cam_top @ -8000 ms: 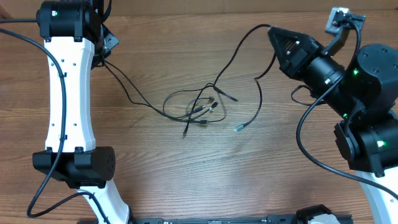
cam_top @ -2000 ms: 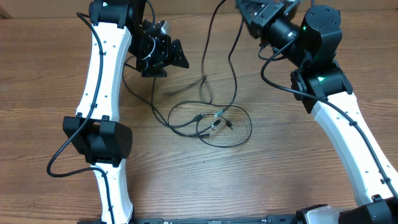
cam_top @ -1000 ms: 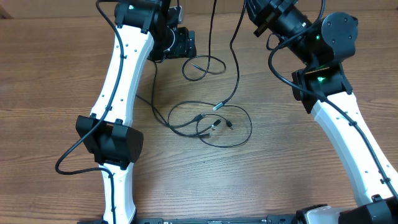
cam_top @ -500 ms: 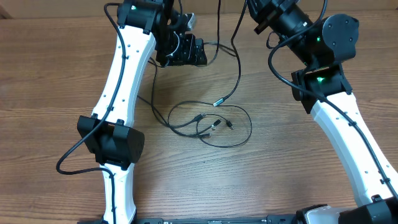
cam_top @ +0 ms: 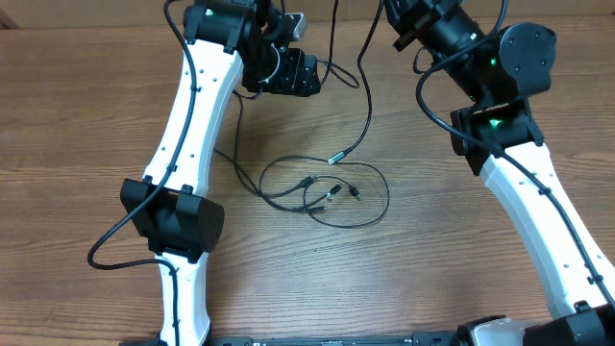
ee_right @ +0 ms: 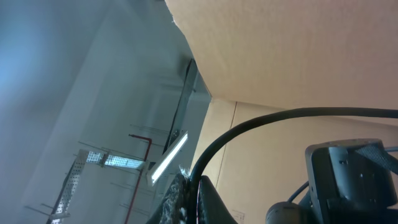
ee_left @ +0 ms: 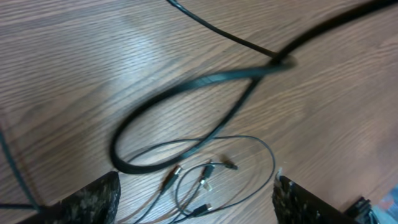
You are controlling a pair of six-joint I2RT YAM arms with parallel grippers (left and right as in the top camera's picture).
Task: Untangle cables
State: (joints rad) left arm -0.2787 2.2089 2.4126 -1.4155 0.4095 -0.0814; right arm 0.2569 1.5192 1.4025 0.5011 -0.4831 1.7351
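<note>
Next, my left gripper grabs the black cable's raised loop at its bend (cam_top: 355, 83) (ee_left: 117, 151) to untangle it, and the silver tip stays free.
Several thin black cables (cam_top: 332, 190) lie in a loose tangle of loops and small plugs at mid-table. The same tangle (ee_left: 205, 180) shows in the left wrist view between the wide-apart fingers. One strand (cam_top: 369, 106) hangs from my right gripper (cam_top: 396, 14) at the top edge, and its silver tip (cam_top: 334, 160) ends just above the tangle. In the right wrist view the right gripper (ee_right: 196, 186) is shut on this black cable (ee_right: 280, 115). My left gripper (cam_top: 300, 75) is open and hovers beside a raised loop (ee_left: 186, 106) of that strand, not touching it.
The table is brown wood (cam_top: 480, 269). The left arm's white links (cam_top: 183, 144) cross the left half and the right arm's links (cam_top: 538, 211) cross the right half. Thicker black arm cables (cam_top: 106, 240) trail beside both arms.
My left gripper has shifted right, closer to the hanging strand, and the raised loop has drawn up beside it. The right gripper has moved up and sideways, and the tangle on the table has stayed roughly in place.
</note>
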